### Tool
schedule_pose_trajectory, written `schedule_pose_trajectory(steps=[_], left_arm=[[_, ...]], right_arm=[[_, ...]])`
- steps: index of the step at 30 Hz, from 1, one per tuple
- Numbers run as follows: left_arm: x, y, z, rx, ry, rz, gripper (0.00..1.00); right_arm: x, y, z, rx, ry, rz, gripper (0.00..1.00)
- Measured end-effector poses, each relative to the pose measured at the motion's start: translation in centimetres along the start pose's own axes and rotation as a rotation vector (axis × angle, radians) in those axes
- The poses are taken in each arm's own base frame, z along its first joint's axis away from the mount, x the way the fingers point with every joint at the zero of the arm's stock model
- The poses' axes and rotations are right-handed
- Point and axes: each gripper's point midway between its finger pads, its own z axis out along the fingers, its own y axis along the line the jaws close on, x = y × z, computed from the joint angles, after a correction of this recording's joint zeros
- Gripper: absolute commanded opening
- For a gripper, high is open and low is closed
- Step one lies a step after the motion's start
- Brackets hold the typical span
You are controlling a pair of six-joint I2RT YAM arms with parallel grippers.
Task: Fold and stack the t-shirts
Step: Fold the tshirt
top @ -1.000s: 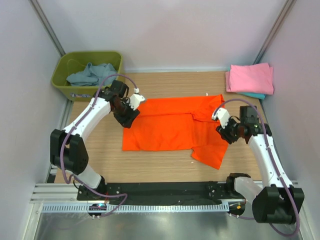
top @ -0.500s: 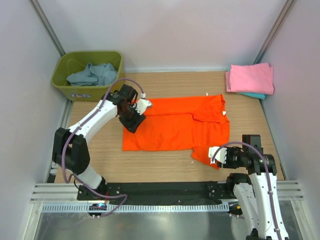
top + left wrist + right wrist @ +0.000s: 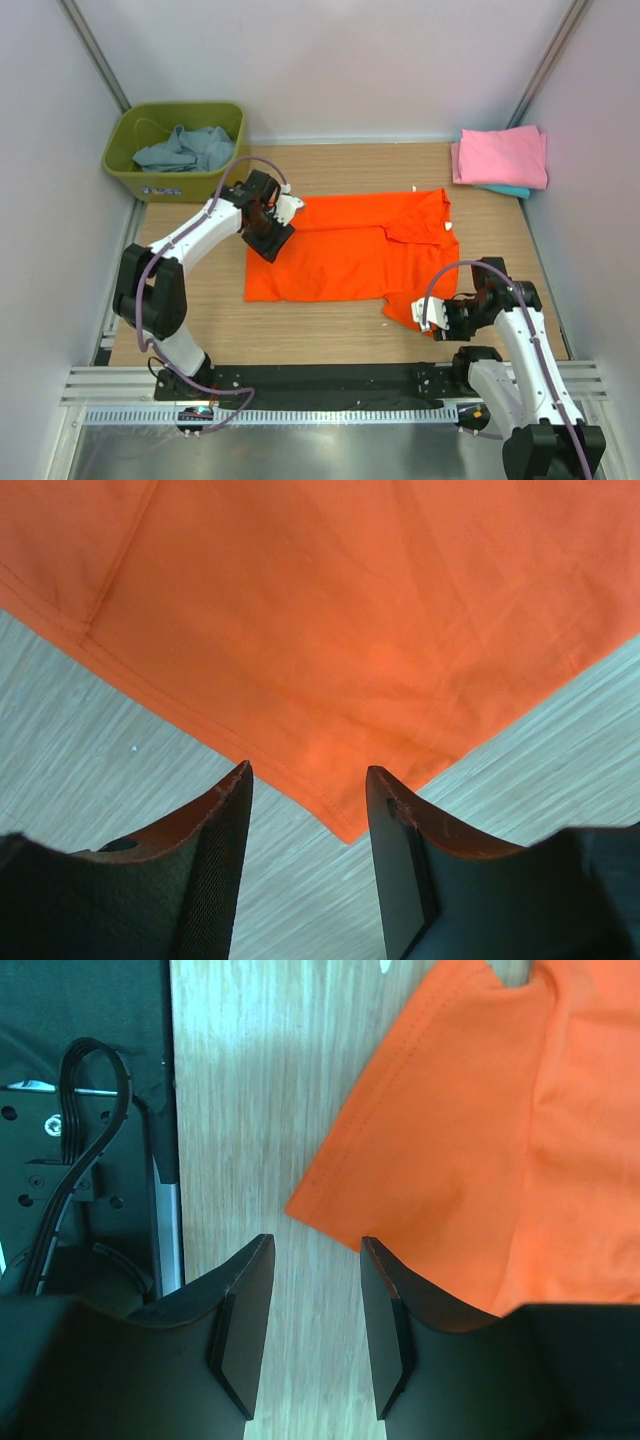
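My right gripper grabs the orange t-shirt's near flap by its corner (image 3: 302,1206) next, to fold the t-shirt's near side over the far side.
The bright orange t-shirt (image 3: 345,250) lies spread flat on the wooden table, with its right part folded over and a flap reaching toward the near edge. My left gripper (image 3: 277,228) hovers at the shirt's left edge. In the left wrist view it (image 3: 308,776) is open, with a hemmed corner of the shirt (image 3: 340,680) lying just ahead between the fingers, not pinched. My right gripper (image 3: 432,318) is at the near right flap. It (image 3: 316,1243) is open over bare wood, and the flap's corner (image 3: 450,1140) lies just beyond the tips.
A folded pink t-shirt (image 3: 500,157) lies on a teal one (image 3: 508,190) at the far right corner. The olive-green tub (image 3: 122,152) at the far left holds a crumpled blue-grey t-shirt (image 3: 187,147). A black base rail (image 3: 80,1110) runs along the near edge.
My right arm has swung from the shirt's right side down to the near right flap. The left gripper has shifted slightly right along the left edge. The shirt's right part is still folded over.
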Motion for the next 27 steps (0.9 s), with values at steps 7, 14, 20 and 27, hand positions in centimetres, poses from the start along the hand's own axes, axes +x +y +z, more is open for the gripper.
schedule_pose_trajectory(steps=[7,14,20,27], left_arm=[[1.8,-0.1,1.1,-0.005,0.041,-0.023,0.5],[2.4,0.2,0.8,-0.028,0.048,-0.027,0.5],[2.3,0.3,0.3,-0.036,0.036,-0.03,0.5],[2.8,-0.1,0.6,-0.019,0.047,-0.049,0.5]], right_arm=[[0.3,0.9,0.9,-0.077,0.001,-0.044,0.46],[1.5,1.9,2.7,-0.131,0.012,-0.051,0.46],[2.6,1.9,3.9,-0.136,0.032,-0.061,0.46],[3.6,0.8,4.7,-0.117,0.068,-0.042,0.45]])
